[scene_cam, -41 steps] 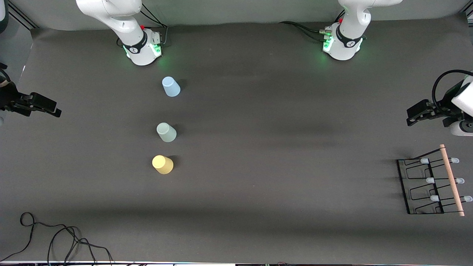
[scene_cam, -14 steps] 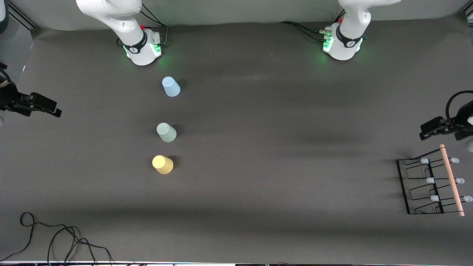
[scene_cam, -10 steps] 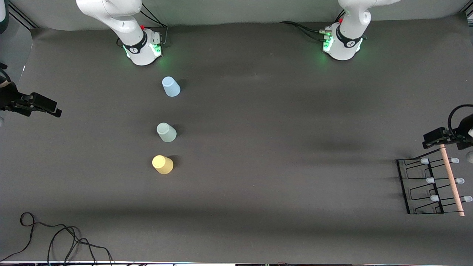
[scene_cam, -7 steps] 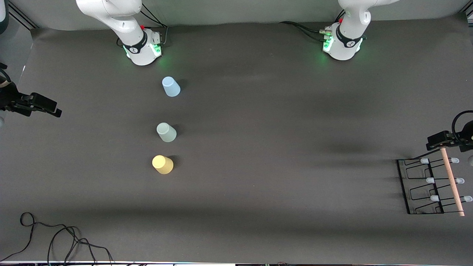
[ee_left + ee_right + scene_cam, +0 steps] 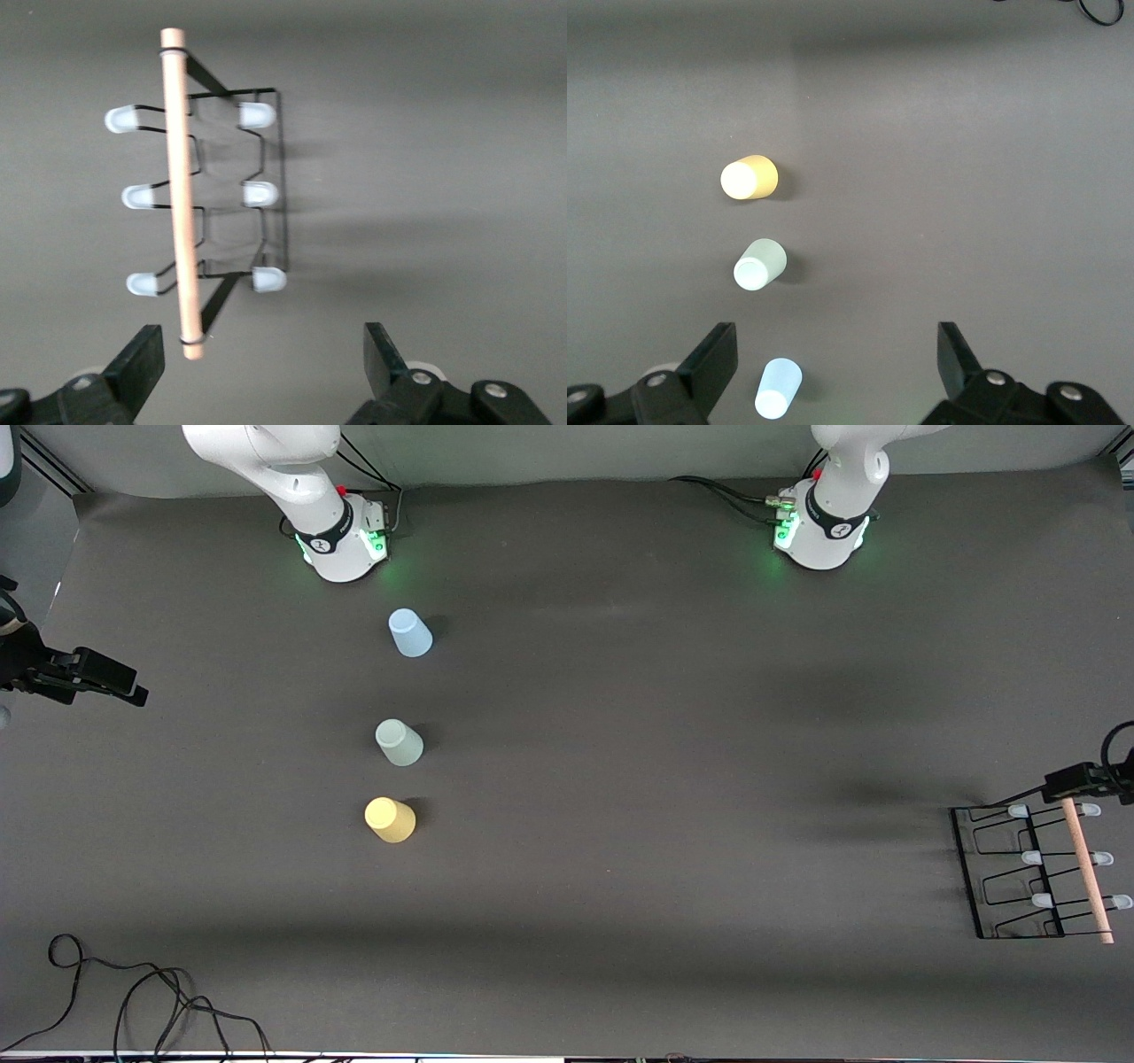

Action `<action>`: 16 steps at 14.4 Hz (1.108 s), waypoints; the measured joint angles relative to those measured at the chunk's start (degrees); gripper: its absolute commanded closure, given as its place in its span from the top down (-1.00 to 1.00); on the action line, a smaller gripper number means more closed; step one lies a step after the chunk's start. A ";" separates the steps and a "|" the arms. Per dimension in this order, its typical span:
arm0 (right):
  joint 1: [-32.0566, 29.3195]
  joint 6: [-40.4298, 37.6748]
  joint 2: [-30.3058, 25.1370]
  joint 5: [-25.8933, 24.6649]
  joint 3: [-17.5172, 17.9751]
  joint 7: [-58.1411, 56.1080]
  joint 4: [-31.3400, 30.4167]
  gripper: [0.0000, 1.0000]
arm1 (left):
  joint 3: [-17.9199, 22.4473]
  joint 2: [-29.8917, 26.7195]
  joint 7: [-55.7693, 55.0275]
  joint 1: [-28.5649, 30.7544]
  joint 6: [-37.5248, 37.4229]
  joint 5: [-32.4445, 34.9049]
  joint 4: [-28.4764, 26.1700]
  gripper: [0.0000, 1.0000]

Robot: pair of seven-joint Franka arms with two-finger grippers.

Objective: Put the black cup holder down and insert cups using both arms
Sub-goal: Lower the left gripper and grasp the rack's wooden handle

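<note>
My left gripper is about to pick up the holder by its wooden rod [image 5: 1085, 868]. It should place the black cup holder near the pale green cup [image 5: 399, 742].
The black cup holder [image 5: 1010, 872] stands at the left arm's end of the table, its wooden rod [image 5: 1085, 868] on top. My left gripper [image 5: 1074, 781] is open and empty over the rod's end that is farther from the front camera. In the left wrist view the holder [image 5: 266, 190] and rod [image 5: 182, 195] lie ahead of my open left gripper [image 5: 263, 354]. The light blue cup [image 5: 409, 633], pale green cup [image 5: 399, 742] and yellow cup [image 5: 390, 819] stand upside down in a row. My right gripper [image 5: 115, 682] waits open at the right arm's end; its view [image 5: 837, 354] shows the yellow [image 5: 749, 177], green [image 5: 759, 263] and blue [image 5: 778, 388] cups.
The two arm bases [image 5: 341, 540] [image 5: 819, 531] stand along the table edge farthest from the front camera. A loose black cable [image 5: 133, 1001] lies at the corner nearest that camera, at the right arm's end.
My left gripper has moved from beside the holder to over the end of its wooden rod. The right arm, the cups and the holder have not moved.
</note>
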 measured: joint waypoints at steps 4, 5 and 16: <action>0.00 0.00 0.01 0.00 0.00 0.00 0.00 1.00 | -0.02 4.80 5.55 2.44 5.84 0.00 0.30 0.98; 0.00 -0.01 0.01 0.00 0.00 0.00 0.00 1.00 | -0.06 5.96 6.99 2.44 7.31 0.00 0.32 0.90; -0.01 -0.01 0.01 0.00 0.00 0.00 0.00 1.00 | -0.08 13.62 11.84 4.54 16.18 0.01 2.84 0.64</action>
